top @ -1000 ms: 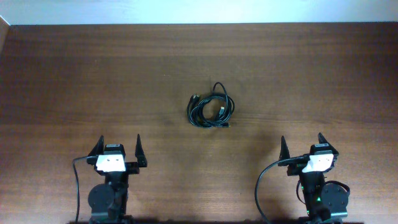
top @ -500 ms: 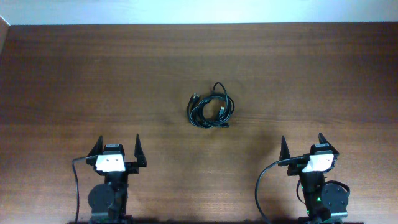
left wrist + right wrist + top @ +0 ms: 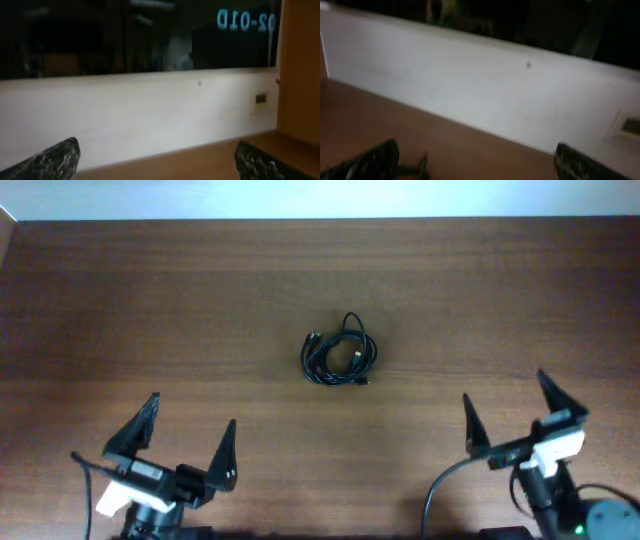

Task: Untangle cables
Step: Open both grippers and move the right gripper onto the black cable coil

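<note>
I should next grab the cord on the right side of the bundle with my right gripper and pull it up out of the coil, to start untangling the cables.
The cables [image 3: 339,355] are thin black cords coiled into one small bundle with small plug ends, lying on the middle of the brown wooden table [image 3: 150,310]. My left gripper [image 3: 185,438] is open and empty at the front left, well short of the bundle. My right gripper [image 3: 508,412] is open and empty at the front right, also apart from it. In the left wrist view only the two fingertips [image 3: 155,160] show, wide apart, and no cables. In the right wrist view the fingertips [image 3: 475,159] are wide apart; a blurred dark shape [image 3: 419,167] lies low on the table, perhaps the cables.
A white wall [image 3: 150,110] runs along the table's far edge, with dark glass above it. Thick black wires [image 3: 432,495] hang from each arm near the front edge.
Both arms have risen and swung: the left gripper shifted left and tilted, the right gripper shifted right and tilted. Both look larger in the overhead view. The cables have not moved.
</note>
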Robot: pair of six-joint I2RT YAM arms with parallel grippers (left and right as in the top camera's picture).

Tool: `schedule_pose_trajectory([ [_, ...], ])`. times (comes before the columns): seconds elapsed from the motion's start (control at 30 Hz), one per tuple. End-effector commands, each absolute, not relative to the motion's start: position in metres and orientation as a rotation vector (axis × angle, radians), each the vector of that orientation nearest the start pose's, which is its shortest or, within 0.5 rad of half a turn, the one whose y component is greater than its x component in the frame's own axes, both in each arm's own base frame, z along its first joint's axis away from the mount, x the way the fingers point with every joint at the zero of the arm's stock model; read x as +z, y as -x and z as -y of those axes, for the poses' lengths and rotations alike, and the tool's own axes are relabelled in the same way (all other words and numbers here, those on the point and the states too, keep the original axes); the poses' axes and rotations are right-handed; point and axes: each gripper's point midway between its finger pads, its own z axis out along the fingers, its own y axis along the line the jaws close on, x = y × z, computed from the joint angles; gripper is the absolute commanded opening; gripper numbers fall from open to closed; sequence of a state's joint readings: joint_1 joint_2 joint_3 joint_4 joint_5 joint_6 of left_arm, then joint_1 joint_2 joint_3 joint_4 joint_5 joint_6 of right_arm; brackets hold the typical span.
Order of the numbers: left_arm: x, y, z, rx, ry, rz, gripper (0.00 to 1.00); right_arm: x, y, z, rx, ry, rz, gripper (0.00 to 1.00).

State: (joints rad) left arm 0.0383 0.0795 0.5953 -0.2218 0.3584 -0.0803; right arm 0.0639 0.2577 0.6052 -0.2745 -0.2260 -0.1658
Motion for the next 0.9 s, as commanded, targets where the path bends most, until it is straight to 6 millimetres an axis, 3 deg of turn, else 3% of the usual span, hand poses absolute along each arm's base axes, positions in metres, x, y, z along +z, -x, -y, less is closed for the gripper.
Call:
schedule_pose_trajectory([
  [0.0,0.391,-0.174,0.058,-0.313,-0.23,-1.407,0.99,0.371,-0.214,-0.037,0.021,0.301,-1.591,0.99],
  [0.1,0.417,-0.176,0.058,-0.318,-0.227,-1.558,0.99,0.39,-0.204,-0.028,-0.001,0.281,-1.775,0.99],
  [0.2,0.473,-0.159,0.062,-0.328,-0.257,-1.625,0.99,0.417,-0.18,-0.045,0.103,0.354,-1.815,0.99],
  [0.27,0.487,-0.142,0.063,-0.323,-0.259,-1.606,0.99,0.407,-0.163,-0.071,0.27,0.465,-1.837,0.99],
  [0.3,0.485,-0.14,0.063,-0.324,-0.259,-1.611,0.99,0.407,-0.158,-0.083,0.343,0.513,-1.826,0.99],
  [0.4,0.481,-0.14,0.063,-0.328,-0.256,-1.628,0.99,0.412,-0.157,-0.087,0.362,0.53,-1.799,0.94],
  [0.43,0.474,-0.14,0.063,-0.335,-0.252,-1.657,0.99,0.413,-0.157,-0.087,0.361,0.53,-1.798,0.99],
  [0.53,0.453,-0.137,0.063,-0.353,-0.236,-1.747,0.99,0.412,-0.157,-0.087,0.362,0.53,-1.802,0.99],
  [0.63,0.417,-0.136,0.062,-0.375,-0.205,-1.892,0.99,0.415,-0.163,-0.086,0.351,0.526,-1.789,0.99],
  [0.73,0.375,-0.164,0.061,-0.413,-0.162,-1.993,0.99,0.404,-0.182,-0.087,0.389,0.496,-1.869,0.99],
  [0.83,0.326,-0.207,0.064,-0.48,-0.12,-2.029,0.99,0.381,-0.216,-0.089,0.454,0.435,-2.004,0.99],
  [0.87,0.318,-0.217,0.069,-0.513,-0.145,-2.011,0.99,0.373,-0.227,-0.09,0.463,0.431,-2.042,0.99],
])
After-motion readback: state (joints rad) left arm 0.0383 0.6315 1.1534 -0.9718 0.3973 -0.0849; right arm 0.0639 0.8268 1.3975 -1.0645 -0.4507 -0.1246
